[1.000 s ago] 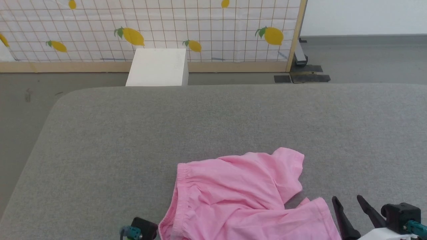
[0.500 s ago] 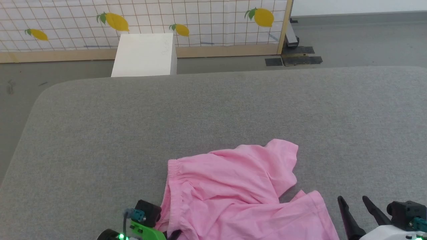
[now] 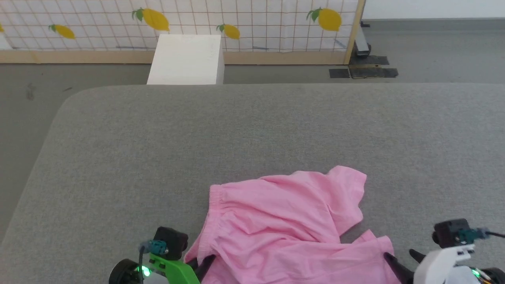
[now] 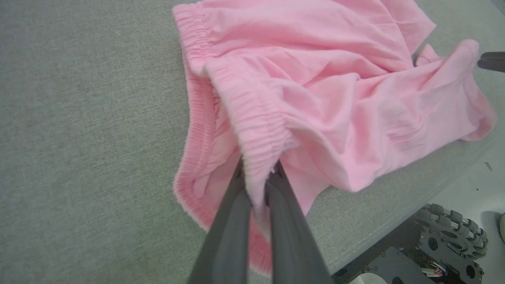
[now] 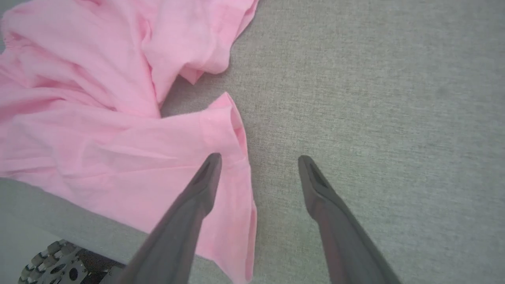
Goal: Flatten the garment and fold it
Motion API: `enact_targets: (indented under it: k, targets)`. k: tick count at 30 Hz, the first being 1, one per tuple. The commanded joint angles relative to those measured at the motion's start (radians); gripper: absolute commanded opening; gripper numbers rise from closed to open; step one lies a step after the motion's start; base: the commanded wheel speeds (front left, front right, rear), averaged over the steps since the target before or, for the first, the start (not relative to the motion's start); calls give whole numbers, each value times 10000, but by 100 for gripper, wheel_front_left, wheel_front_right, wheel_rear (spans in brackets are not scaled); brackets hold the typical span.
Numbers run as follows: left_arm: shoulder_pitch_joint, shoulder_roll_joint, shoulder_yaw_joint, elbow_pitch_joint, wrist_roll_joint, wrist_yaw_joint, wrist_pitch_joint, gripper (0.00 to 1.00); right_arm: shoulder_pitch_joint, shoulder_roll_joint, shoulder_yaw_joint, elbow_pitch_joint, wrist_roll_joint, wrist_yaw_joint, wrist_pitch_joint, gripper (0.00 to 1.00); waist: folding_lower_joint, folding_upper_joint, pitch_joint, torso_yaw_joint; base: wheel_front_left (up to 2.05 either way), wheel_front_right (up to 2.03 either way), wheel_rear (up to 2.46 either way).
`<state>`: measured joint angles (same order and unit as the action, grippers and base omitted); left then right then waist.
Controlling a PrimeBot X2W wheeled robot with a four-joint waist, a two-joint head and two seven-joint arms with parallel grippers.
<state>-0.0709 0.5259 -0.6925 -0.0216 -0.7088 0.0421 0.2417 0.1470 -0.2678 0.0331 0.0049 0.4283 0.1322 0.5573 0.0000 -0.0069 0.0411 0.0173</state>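
The robot's right gripper should take hold of the garment next by its leg-opening hem (image 3: 391, 251), as the hem's edge gapes up while the leg cloth (image 3: 331, 261) lies flat on the tabletop.
The light pink garment (image 3: 292, 225) lies wrinkled near the front edge of the grey padded table (image 3: 236, 130), its gathered elastic band at the left. My left gripper (image 4: 258, 185) is shut on that band (image 4: 252, 118), pinching a fold of it between both fingers; in the head view it sits at the garment's lower left (image 3: 199, 266). My right gripper (image 5: 258, 159) is open just above the cloth, one finger (image 5: 205, 177) over the hem of a leg opening (image 5: 232, 130), the other over bare table. In the head view the right gripper (image 3: 400, 260) sits at the garment's lower right corner.
The table's front edge runs just below the garment (image 5: 47, 201), with the robot's wheeled base (image 4: 446, 228) beneath it. A white box (image 3: 185, 59) stands on the floor behind the table, before a lemon-patterned screen (image 3: 236, 19). Bare grey surface spreads left, right and beyond the garment.
The head camera shifted and tilted. My left gripper rose into view at the waistband and closed on it. My right gripper moved down and left toward the leg hem.
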Motion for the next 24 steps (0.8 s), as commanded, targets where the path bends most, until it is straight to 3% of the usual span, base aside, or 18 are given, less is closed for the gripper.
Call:
enact_targets:
  k: [1,9,10,11,12,18,24]
  targets:
    - [-20,3,-12,-58,123,35,6,0,-341,-144,280,130,228,-15,199,100,0,69,73,142,0,0,0]
    - [-218,-143,-154,-59,231,-34,-65,0,-1270,-893,1617,845,950,-15,1081,100,0,69,274,385,0,0,0]
    - [-235,-158,-164,-41,236,-38,-77,0,-1325,-956,1767,922,1074,-15,1194,64,0,69,291,406,0,0,0]
    - [-246,-171,-167,-24,235,-39,-91,0,-1361,-1000,1866,967,1165,-15,1257,21,0,69,295,418,0,0,0]
    - [-253,-183,-169,-5,234,-36,-109,0,-1378,-1055,1974,1030,1284,-15,1364,0,0,69,292,430,0,0,0]
    - [-224,-152,-128,-33,203,11,-190,0,-1448,-1266,2155,940,1632,-15,1333,0,0,69,116,405,0,0,0]
    - [-510,128,160,-633,95,-24,-126,0,-1610,-1282,1713,295,1670,-15,1021,0,0,69,-301,327,0,0,0]
